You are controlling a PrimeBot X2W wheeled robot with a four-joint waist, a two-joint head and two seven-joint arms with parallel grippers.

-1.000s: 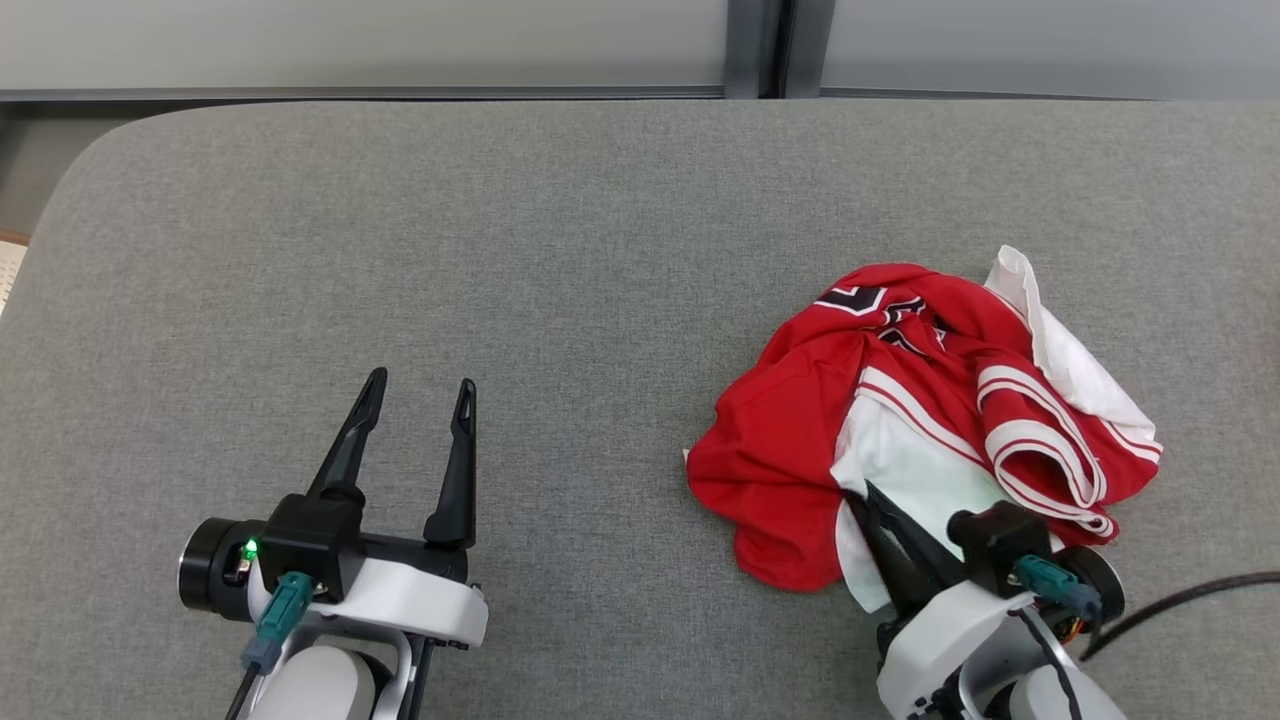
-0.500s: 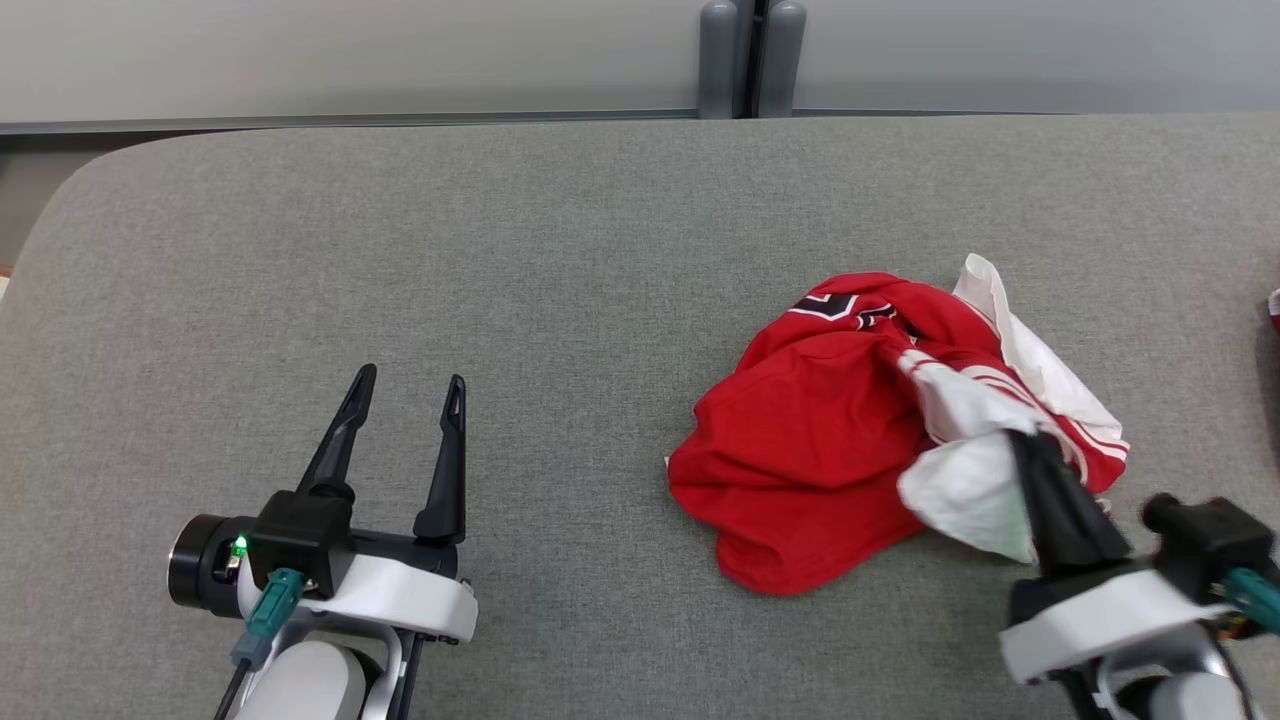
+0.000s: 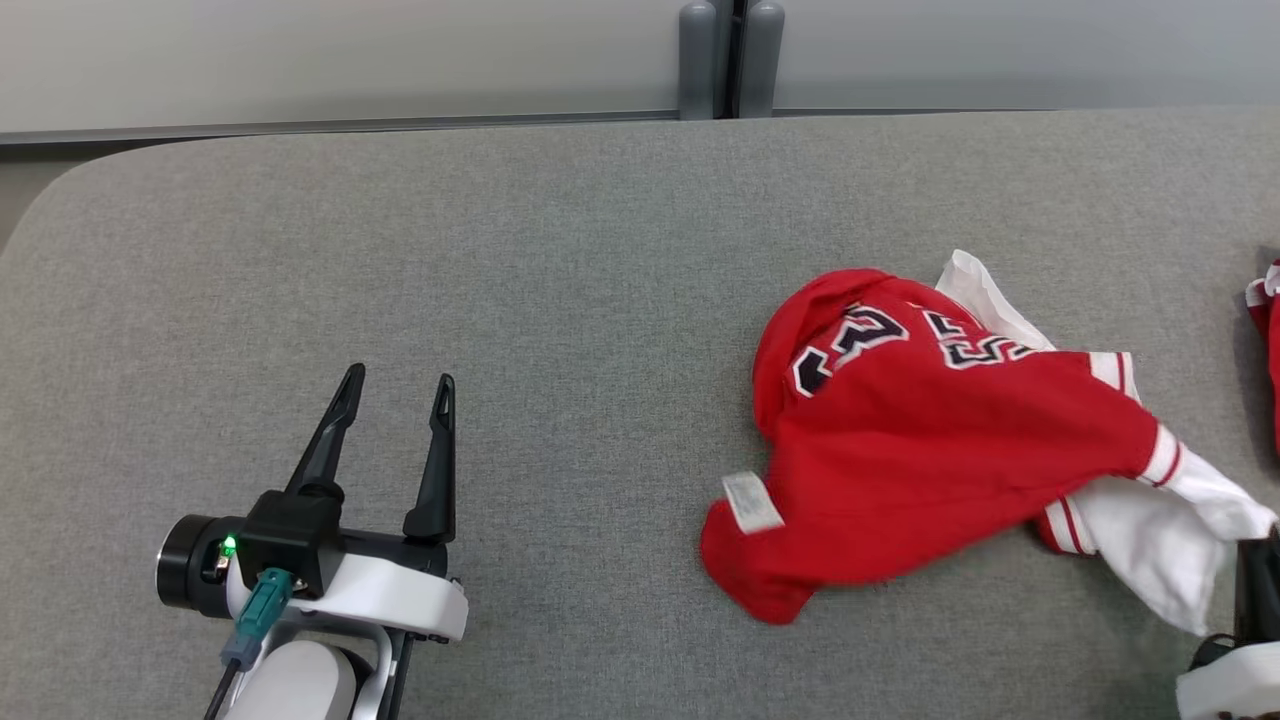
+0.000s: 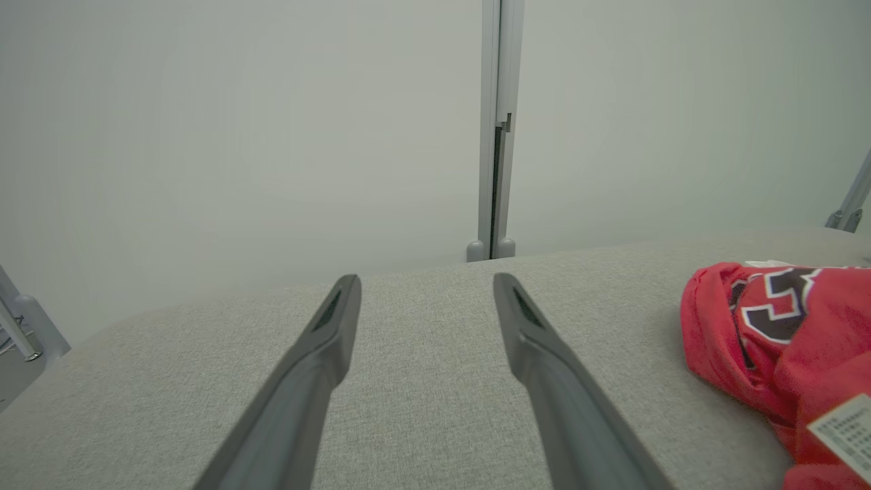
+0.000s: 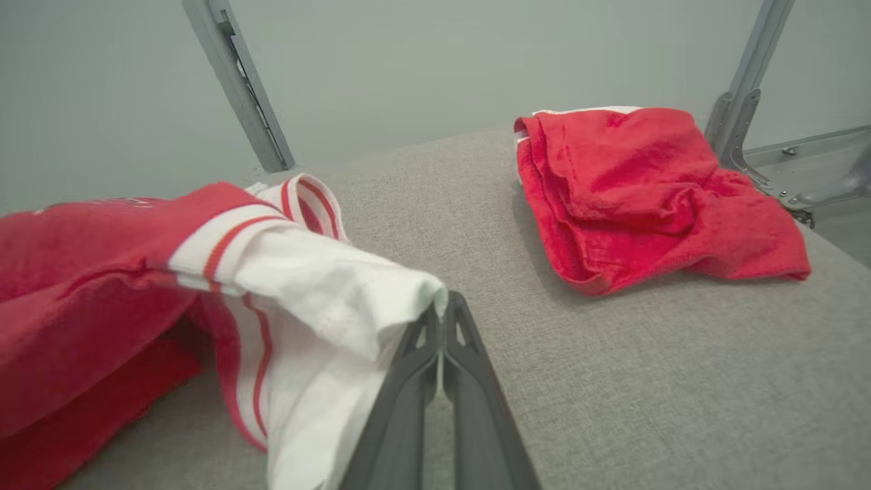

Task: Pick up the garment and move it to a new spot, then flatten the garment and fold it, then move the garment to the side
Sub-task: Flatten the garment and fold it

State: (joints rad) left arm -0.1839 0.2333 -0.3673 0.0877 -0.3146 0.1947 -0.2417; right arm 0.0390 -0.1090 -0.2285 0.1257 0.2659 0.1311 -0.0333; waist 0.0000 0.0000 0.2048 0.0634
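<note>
The left gripper next needs to grab the red hem corner (image 3: 746, 583) that sticks out beside the white tag, because the garment's body (image 3: 918, 474) is lying slack.
The garment (image 3: 930, 450) is a red jersey with dark numbers and a white, red-striped part, stretched out on the grey padded table (image 3: 560, 260) toward the right. My right gripper (image 5: 441, 320) is shut on the garment's white edge (image 5: 326, 286); in the head view it sits at the lower right corner (image 3: 1255, 560). The jersey's red body (image 4: 782, 333) also shows at the right of the left wrist view. My left gripper (image 3: 395, 385) rests open over bare table at the lower left, far from the cloth, its fingers (image 4: 333, 327) spread with nothing between them.
A second red cloth (image 5: 646, 190) lies bunched near the table's right end, and its edge (image 3: 1265, 330) shows at the right border of the head view. A grey post (image 3: 730, 55) and pale wall stand behind the table. A metal frame (image 5: 748, 88) rises at the far right.
My right gripper closed on the white edge and pulled it right, dragging the jersey so it unrolled and its numbers now face up. The head camera shifted slightly. The left arm stayed still.
</note>
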